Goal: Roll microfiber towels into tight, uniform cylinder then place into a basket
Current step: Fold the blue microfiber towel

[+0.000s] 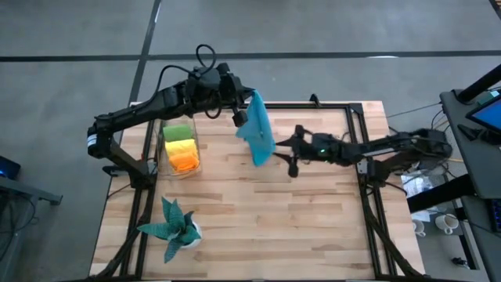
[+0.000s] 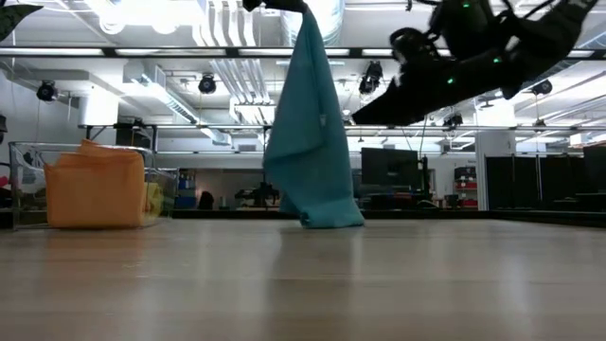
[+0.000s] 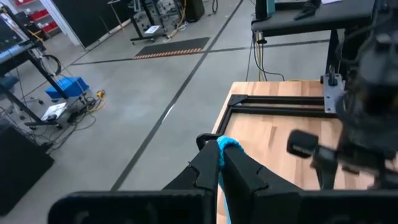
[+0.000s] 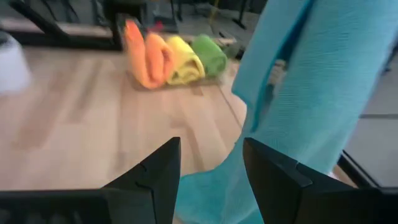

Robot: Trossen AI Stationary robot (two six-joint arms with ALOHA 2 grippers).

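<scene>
I should grab the blue towel (image 1: 257,129) by its hemmed corner (image 1: 261,160) with my right gripper next, to spread it flat for rolling.
The bright blue towel (image 1: 257,129) hangs from my left gripper (image 1: 239,117), which is shut on it above the table's far middle; its lower end (image 2: 327,216) rests on the table. My right gripper (image 1: 291,149) is open just to the towel's right, above the table; its fingers (image 4: 208,168) stand close before the hanging cloth (image 4: 311,93). The orange (image 1: 185,161), yellow (image 1: 182,146) and lime green (image 1: 177,132) towels lie rolled in the clear basket (image 1: 193,149) at the table's left. My left gripper pinches the blue towel's top edge (image 3: 227,144) between its two fingers, a small tuft showing past the tips. The towel hangs slack below the fingers, with its lower end on the table.
A dark teal spiky plant in a white pot (image 1: 174,227) stands near the table's front left. A black metal frame (image 1: 356,117) runs along the table's edges. Bare wood lies across the table's middle and near side.
</scene>
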